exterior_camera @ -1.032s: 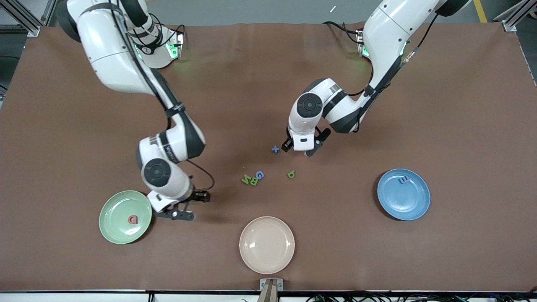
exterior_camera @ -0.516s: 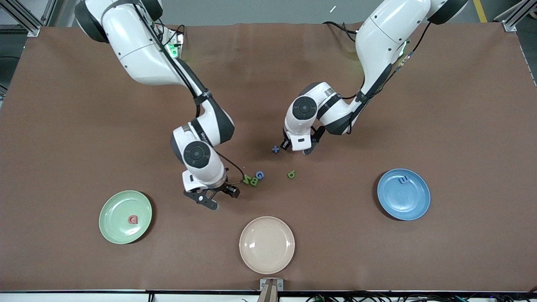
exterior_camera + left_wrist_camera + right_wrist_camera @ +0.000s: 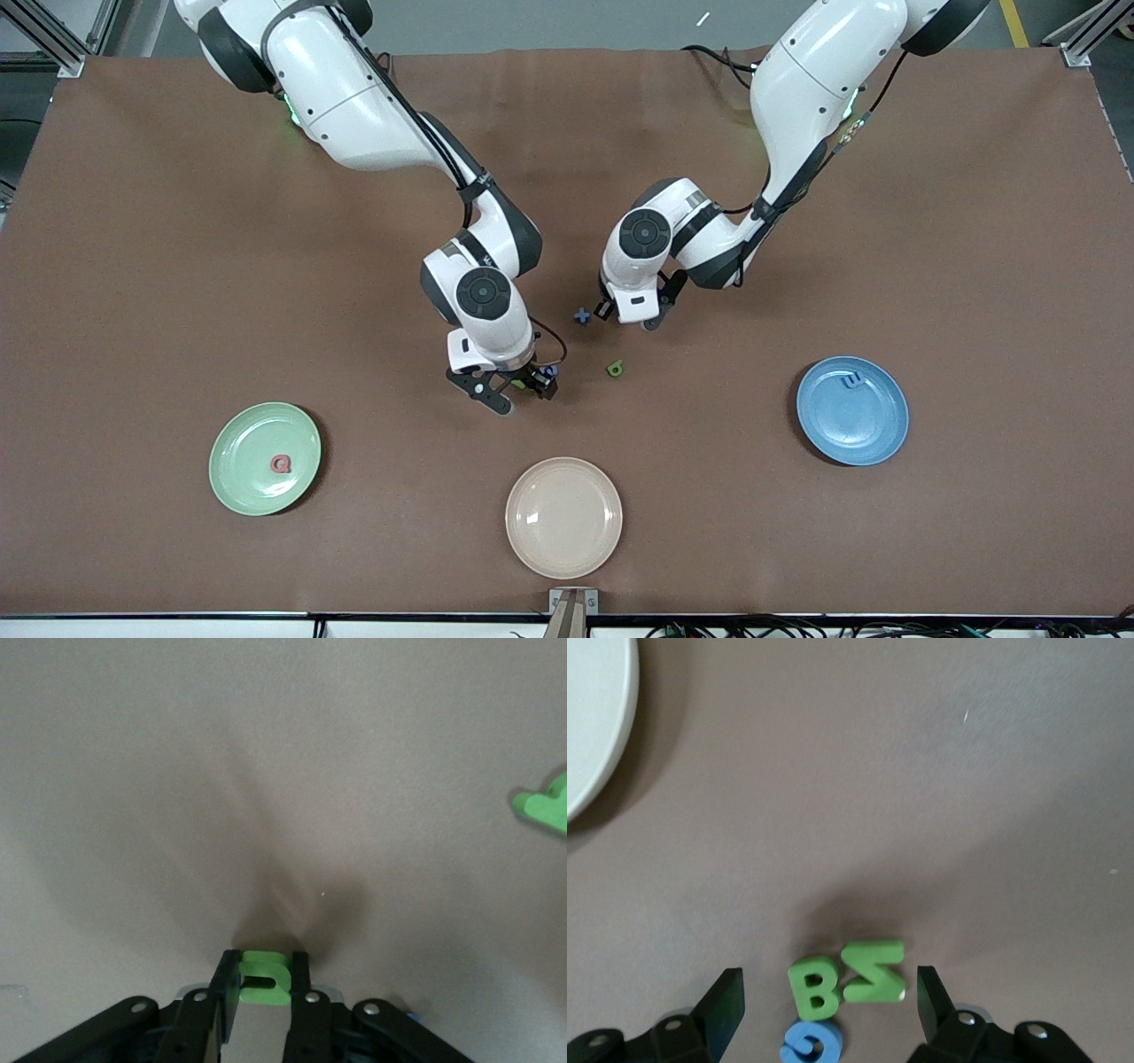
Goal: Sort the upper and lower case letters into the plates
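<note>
The fingers of my right gripper are above the blue letter in the right wrist view, so closing now would miss. The gripper moves down next, before it closes on the letter.
My right gripper [image 3: 516,387] is open over a cluster of letters: a green B [image 3: 808,989], a green Z [image 3: 874,972] and a blue G [image 3: 812,1043] lie between its fingers [image 3: 726,1001] in the right wrist view. My left gripper [image 3: 629,319] is low at the table, shut on a small green letter [image 3: 264,977]. A blue x [image 3: 582,315] lies beside it. Another green letter [image 3: 615,367] lies nearer the camera. The pale green plate [image 3: 244,483] holds a pink-red letter [image 3: 281,463]. The blue plate [image 3: 877,434] holds a blue letter [image 3: 852,381].
A cream-beige plate [image 3: 563,517] sits near the table's front edge, between the two other plates; its rim [image 3: 594,718] shows in the right wrist view. The second green letter [image 3: 545,806] shows at the edge of the left wrist view.
My right arm has swung from beside the pale green plate to over the B, Z, G cluster. My left gripper's fingers have drawn together beside the blue x.
</note>
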Controlling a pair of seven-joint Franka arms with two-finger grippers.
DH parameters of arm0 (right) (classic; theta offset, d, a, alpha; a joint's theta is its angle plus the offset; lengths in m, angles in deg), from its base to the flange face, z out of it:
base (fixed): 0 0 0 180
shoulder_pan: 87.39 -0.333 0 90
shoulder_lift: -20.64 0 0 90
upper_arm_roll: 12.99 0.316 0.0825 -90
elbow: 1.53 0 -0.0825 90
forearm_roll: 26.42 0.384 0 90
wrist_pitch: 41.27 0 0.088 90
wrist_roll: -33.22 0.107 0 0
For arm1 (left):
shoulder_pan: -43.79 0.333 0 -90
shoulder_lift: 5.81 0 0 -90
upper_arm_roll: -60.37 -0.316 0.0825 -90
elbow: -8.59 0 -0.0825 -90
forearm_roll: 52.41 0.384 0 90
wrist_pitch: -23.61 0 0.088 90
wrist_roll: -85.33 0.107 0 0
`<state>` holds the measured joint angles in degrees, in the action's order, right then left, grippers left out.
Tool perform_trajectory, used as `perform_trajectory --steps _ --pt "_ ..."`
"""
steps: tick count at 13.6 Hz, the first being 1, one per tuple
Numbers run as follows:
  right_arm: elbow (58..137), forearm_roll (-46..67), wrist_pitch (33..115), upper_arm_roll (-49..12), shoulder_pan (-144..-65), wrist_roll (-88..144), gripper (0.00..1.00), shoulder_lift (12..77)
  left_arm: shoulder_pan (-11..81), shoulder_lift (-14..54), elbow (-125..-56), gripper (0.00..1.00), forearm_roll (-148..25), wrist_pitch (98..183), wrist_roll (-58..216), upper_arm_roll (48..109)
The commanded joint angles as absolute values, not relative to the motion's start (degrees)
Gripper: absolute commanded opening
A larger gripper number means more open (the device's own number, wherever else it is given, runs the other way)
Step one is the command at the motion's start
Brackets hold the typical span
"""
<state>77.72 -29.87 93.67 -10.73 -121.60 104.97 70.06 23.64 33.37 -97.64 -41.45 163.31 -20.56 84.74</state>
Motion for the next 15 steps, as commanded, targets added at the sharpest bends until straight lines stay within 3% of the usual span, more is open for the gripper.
perform_trajectory --steps 1,8,13,15 --pt "76.4 -29.0 93.5 -11.1 -122.6 106.0 0.87 71.4 24.2 32.6 -96.4 0.00 -40.3 163.1 -21.0 83.0" --pt "75.5 -29.1 93.6 -11.1 -125.1 108.1 0.83 73.1 38.1 23.4 -95.7 0.00 -39.9 157.0 4.2 79.5" --pt "75.4 -29.1 93.7 -11.1 -125.4 108.3 0.65 73.5 48.8 24.4 -95.9 0.01 -36.6 154.8 26.5 79.4" --pt "75.4 -29.1 93.7 -11.1 -125.4 108.2 0.58 73.5 52.4 25.6 -96.4 0.08 -36.6 154.7 36.2 79.4"
